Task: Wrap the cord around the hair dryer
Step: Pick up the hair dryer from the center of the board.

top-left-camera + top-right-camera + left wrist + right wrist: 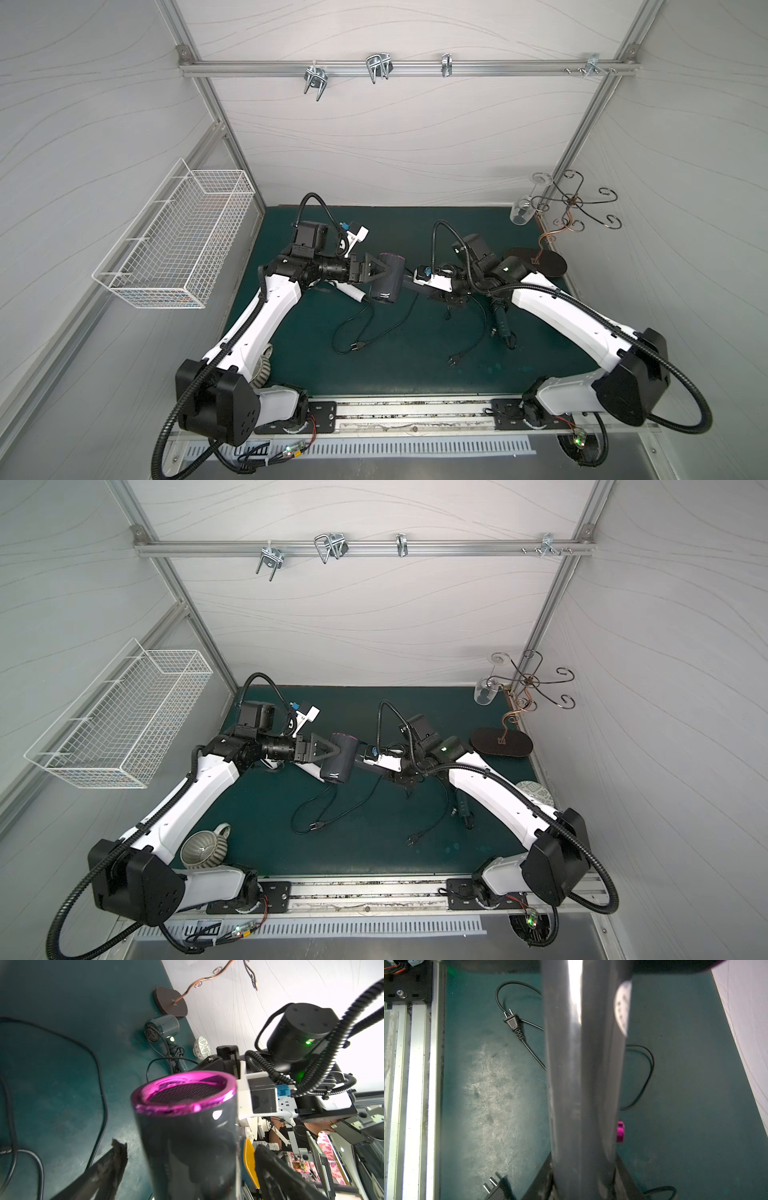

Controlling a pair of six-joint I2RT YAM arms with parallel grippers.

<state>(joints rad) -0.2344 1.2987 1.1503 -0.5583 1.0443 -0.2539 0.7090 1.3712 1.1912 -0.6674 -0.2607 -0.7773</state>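
The left gripper reaches the hair dryer [388, 279] next and picks up its dark grey body, leaving the hair dryer's handle free to wrap the cord around.
The hair dryer [388, 279] has a dark grey barrel with a magenta rim [185, 1093] and is held above the green mat in both top views. My left gripper [376, 270] is open, its fingers [116, 1159] standing on either side of the barrel with a gap on each side. My right gripper [413, 286] is shut on the dryer's grey handle [583, 1076], which fills the right wrist view. The black cord [390, 328] lies loose in loops on the mat below the dryer and ends in a two-pin plug [359, 345], the plug [512, 1022] also showing in the right wrist view.
A second, teal hair dryer [498, 320] with its own cord and plug [455, 358] lies by my right arm. A glass rack on a dark oval base [540, 259] holds a wine glass [521, 212]. A ribbed mug [205, 848], a patterned bowl [534, 793] and a wall basket [174, 245] flank the mat.
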